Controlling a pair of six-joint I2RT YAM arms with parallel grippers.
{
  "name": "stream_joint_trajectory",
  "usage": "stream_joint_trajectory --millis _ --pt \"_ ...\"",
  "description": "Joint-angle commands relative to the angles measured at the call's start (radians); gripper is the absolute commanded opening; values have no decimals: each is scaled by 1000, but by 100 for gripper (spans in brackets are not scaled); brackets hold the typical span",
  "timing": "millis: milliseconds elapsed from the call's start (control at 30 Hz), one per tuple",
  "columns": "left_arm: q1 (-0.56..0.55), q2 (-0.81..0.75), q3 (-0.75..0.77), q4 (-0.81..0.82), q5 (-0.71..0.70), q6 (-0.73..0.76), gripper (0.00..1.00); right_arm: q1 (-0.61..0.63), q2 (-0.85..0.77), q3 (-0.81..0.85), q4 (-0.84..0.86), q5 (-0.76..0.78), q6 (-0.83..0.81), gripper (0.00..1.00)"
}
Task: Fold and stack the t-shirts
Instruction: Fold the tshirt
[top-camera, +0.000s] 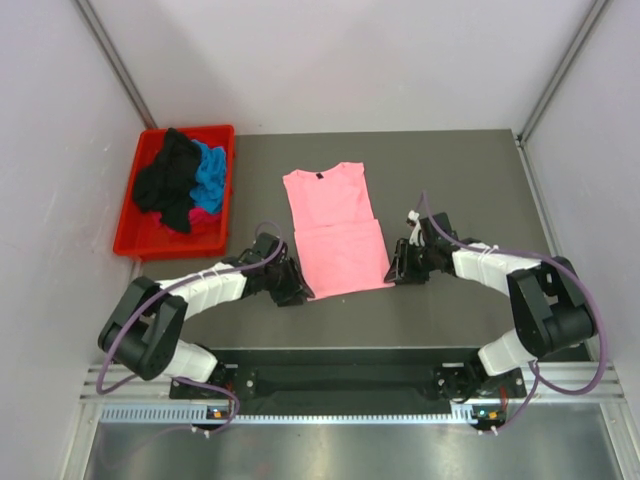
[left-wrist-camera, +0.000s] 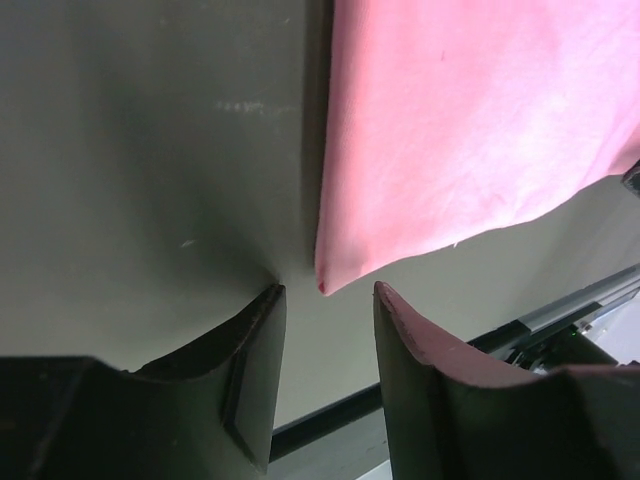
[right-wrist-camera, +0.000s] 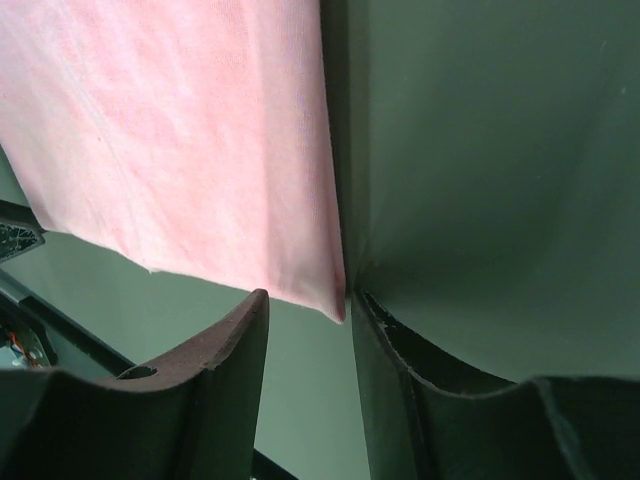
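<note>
The pink t-shirt's near corner (top-camera: 311, 297) (left-wrist-camera: 328, 282), opposite my right gripper's corner, is the part my left gripper needs to grab next. Then the hem can be folded toward the collar.
A light pink t-shirt (top-camera: 336, 228) lies flat in the middle of the dark table, sides folded in, collar at the far end. My left gripper (top-camera: 298, 291) is open at its near left corner; the corner tip (left-wrist-camera: 322, 283) lies just ahead of the gap between the fingers. My right gripper (top-camera: 393, 272) is open at the near right corner, whose tip (right-wrist-camera: 338, 305) sits between the fingers, against the right one. Black (top-camera: 168, 178), bright blue (top-camera: 211, 170) and magenta (top-camera: 206, 217) shirts lie heaped in a bin.
The red plastic bin (top-camera: 131, 236) stands at the table's far left. The table's near edge and a metal rail (top-camera: 340, 358) run just behind both grippers. Grey walls close in both sides.
</note>
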Motion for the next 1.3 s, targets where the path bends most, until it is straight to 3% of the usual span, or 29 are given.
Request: stream_joint_trajectory --millis 0,500,600,633,667,733,1000,1267 --pt "-3 19 -17 54 -18 -21 45 18 -3 -41 -24 40 -5 40" --pt "-3 94 -20 89 -21 -15 30 21 -13 -63 -16 63 -8 39" --pt "-3 106 -16 79 -29 -10 18 21 -8 -64 -13 66 -8 30" --pt "-3 106 -14 72 -37 -6 13 21 -11 -64 -13 69 -13 20" --pt "-3 103 -11 57 -44 -4 1 22 -14 -66 -17 72 -14 13" --pt "-3 86 0 7 -67 8 0 21 -35 -72 -27 87 -17 0" --pt "-6 -55 -6 -124 -84 27 0 22 -161 -95 -100 147 -22 0" --pt "-49 -138 -51 -112 0 2 0 110 -263 -107 -137 187 12 0"
